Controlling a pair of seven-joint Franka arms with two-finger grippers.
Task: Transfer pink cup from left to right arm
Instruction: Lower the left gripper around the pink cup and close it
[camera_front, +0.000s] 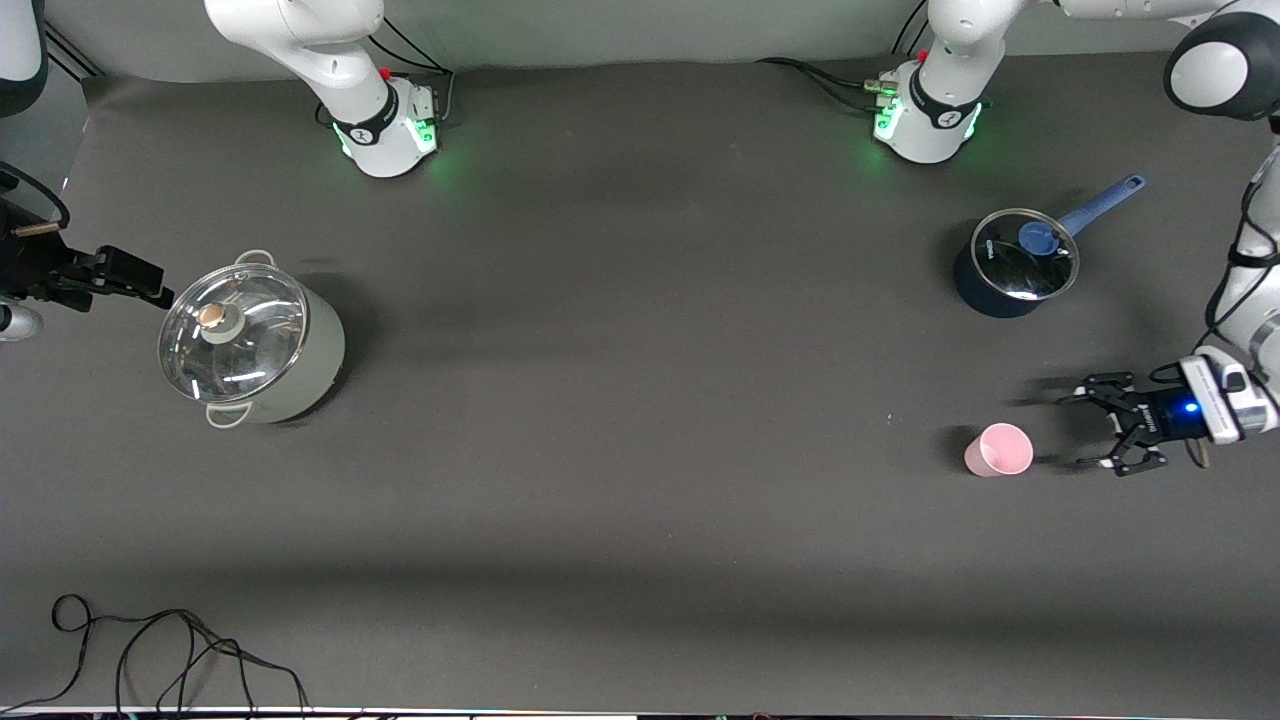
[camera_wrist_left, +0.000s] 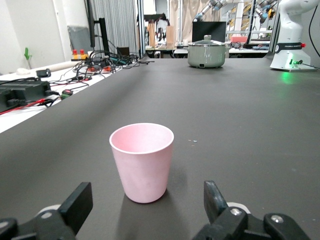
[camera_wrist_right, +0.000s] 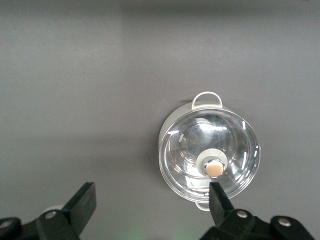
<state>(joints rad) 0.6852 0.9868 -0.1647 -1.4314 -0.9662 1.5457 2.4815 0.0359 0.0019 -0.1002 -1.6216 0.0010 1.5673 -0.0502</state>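
Observation:
The left gripper grabs the pink cup by its lower body next. The cup then passes to my right arm.
The pink cup stands upright on the dark table toward the left arm's end. My left gripper is low beside it, open and empty, with its fingertips pointing at the cup and a short gap between them and it. In the left wrist view the cup stands just ahead of the open gripper, not between the fingers. My right gripper waits up in the air at the right arm's end, open and empty.
A grey pot with a glass lid stands by the right gripper and shows in the right wrist view. A dark saucepan with a blue handle stands farther from the camera than the cup. A loose cable lies near the table's front edge.

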